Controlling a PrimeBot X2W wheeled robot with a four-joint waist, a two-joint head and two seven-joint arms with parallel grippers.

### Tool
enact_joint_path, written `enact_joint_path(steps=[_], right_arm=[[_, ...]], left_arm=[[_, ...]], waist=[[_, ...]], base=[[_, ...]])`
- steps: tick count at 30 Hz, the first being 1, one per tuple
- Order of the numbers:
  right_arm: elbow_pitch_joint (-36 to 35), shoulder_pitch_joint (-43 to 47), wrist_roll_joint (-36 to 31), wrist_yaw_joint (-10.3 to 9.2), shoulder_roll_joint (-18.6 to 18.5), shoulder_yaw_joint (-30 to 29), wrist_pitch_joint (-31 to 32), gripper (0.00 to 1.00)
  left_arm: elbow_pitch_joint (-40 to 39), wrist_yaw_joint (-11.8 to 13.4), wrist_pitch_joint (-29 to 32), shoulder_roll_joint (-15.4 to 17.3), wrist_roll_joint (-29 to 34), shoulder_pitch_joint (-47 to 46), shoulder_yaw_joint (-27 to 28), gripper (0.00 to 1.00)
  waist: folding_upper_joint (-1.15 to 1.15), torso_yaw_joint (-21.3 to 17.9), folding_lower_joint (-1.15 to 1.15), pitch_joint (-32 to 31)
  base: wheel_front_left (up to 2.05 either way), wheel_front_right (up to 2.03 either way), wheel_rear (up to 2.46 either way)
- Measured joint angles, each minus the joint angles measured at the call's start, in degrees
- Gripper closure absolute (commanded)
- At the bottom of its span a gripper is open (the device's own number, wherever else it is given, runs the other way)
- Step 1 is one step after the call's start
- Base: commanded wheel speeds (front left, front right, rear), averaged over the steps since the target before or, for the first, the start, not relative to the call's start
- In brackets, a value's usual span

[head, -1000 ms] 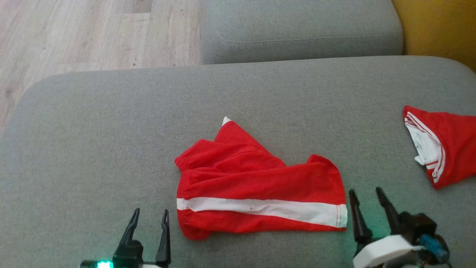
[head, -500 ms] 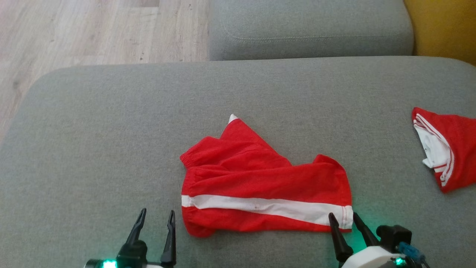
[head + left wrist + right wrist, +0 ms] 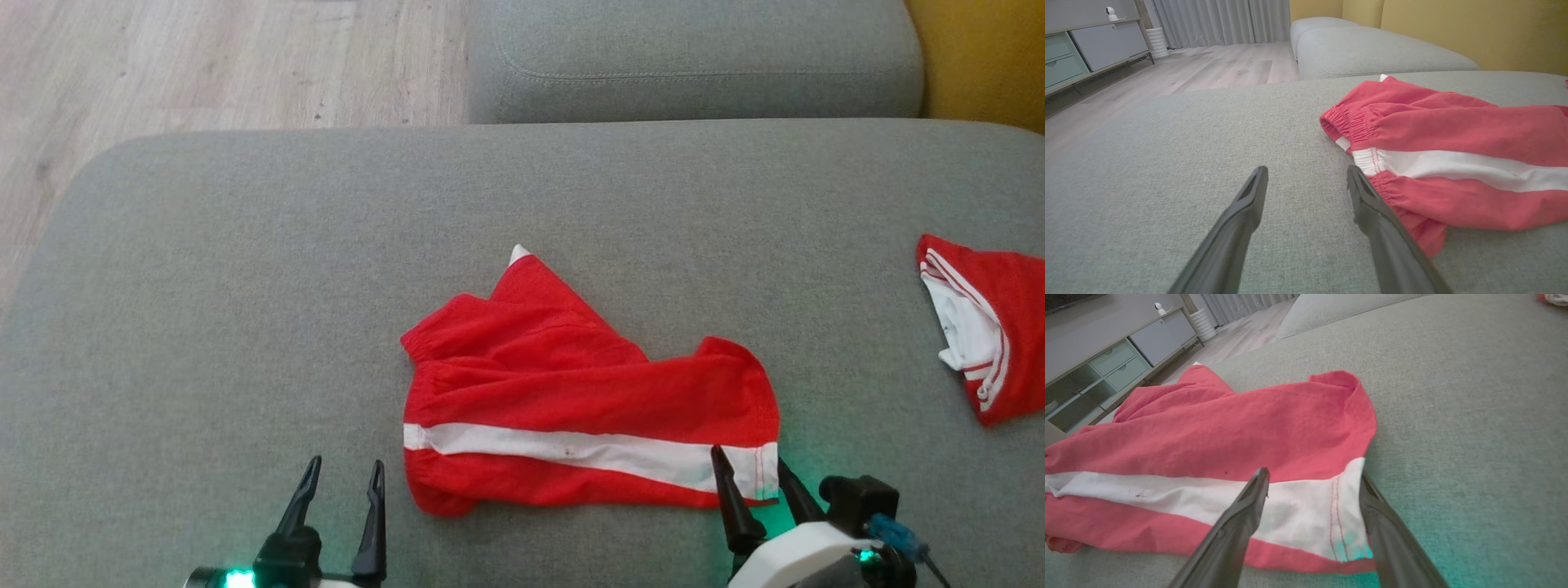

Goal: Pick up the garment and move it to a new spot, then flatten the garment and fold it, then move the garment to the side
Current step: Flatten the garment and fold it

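I will next pinch the white stripe by its end at the leg hem point(image 3: 762, 469) with my right gripper. That is to flatten the rumpled red shorts point(image 3: 549, 343).
The garment point(image 3: 588, 400) is a pair of red shorts with a white side stripe, lying rumpled on the grey sofa cushion point(image 3: 245, 286). Its elastic waistband point(image 3: 1343, 122) faces left, its hem point(image 3: 1347, 506) faces right. My left gripper point(image 3: 341, 475) stands open just left of the waistband end, nothing between its fingers; in the left wrist view the left gripper point(image 3: 1306, 173) has the right finger beside the stripe's end. My right gripper point(image 3: 751, 465) is open at the hem's near right corner; in the right wrist view the right gripper point(image 3: 1314, 475) has one finger over the white stripe and the other under the hem's edge.
A second red and white garment point(image 3: 984, 327) lies at the cushion's right edge. Another grey cushion point(image 3: 694, 57) sits behind, a yellow backrest point(image 3: 988, 57) at far right. Wooden floor point(image 3: 163, 73) lies beyond the cushion's left rim. A cabinet point(image 3: 1090, 49) stands across the room.
My right gripper has moved left and down, from beside the hem to straddling its near corner. The head camera shifted slightly. The left gripper and the shorts stay put.
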Motion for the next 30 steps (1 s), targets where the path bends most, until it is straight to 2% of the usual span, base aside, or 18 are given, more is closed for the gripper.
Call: enact_joint_path(steps=[7, 15, 16, 17, 18, 19, 24, 30], right_arm=[[-0.18, 0.04, -0.66, 0.0, 0.01, 1.94, 0.0, 0.0], [3.63, -0.32, 0.73, 0.0, -0.01, 2.36, -0.01, 0.0], [3.71, -0.58, 1.12, 0.0, -0.01, 2.36, -0.01, 0.1], [3.72, -0.92, 1.36, 0.0, -0.01, 2.36, 0.0, 0.36], [3.75, -1.35, 1.42, 0.0, -0.01, 2.35, 0.0, 0.72], [3.74, -1.69, 1.56, 0.0, -0.01, 2.37, 0.0, 1.0], [3.66, -2.16, 1.59, 0.0, 0.0, 1.32, 0.0, 1.0], [2.4, -2.16, 0.43, 0.0, -0.51, -3.11, 0.0, 1.0]], left_arm=[[0.03, -0.01, 0.0, -0.07, -0.68, -0.02, -0.11, 0.0], [0.2, -0.01, 0.0, -0.1, -1.55, -0.05, -0.58, 0.0], [0.2, -0.01, 0.0, -0.1, -1.55, -0.05, -0.62, 0.0], [0.2, -0.01, 0.0, -0.11, -1.55, -0.05, -0.64, 0.0], [0.2, -0.01, 0.0, -0.11, -1.55, -0.07, -0.64, 0.0], [0.2, -0.01, 0.0, -0.11, -1.55, -0.09, -0.65, 0.0], [-0.21, -0.37, 0.0, -0.11, -2.76, -0.12, -0.8, 0.0], [-1.18, -5.58, 0.0, -0.12, -10.11, -0.63, -3.04, 0.0]], waist=[[0.0, -0.14, 0.0, 0.13], [0.0, 0.38, 0.0, 0.47], [0.0, 0.47, 0.0, 0.55], [0.0, 0.54, 0.0, 0.62], [0.0, 0.59, 0.0, 0.68], [0.0, 0.61, 0.0, 0.78], [0.0, 0.47, 0.0, 1.08], [0.0, -0.41, 0.0, 1.34]], base=[[0.0, 0.0, 0.0], [0.0, 0.0, 0.0], [0.0, 0.0, 0.0], [0.0, 0.0, 0.0], [0.0, 0.0, 0.0], [0.0, 0.0, 0.0], [0.0, 0.0, 0.0], [0.0, 0.0, 0.0]])
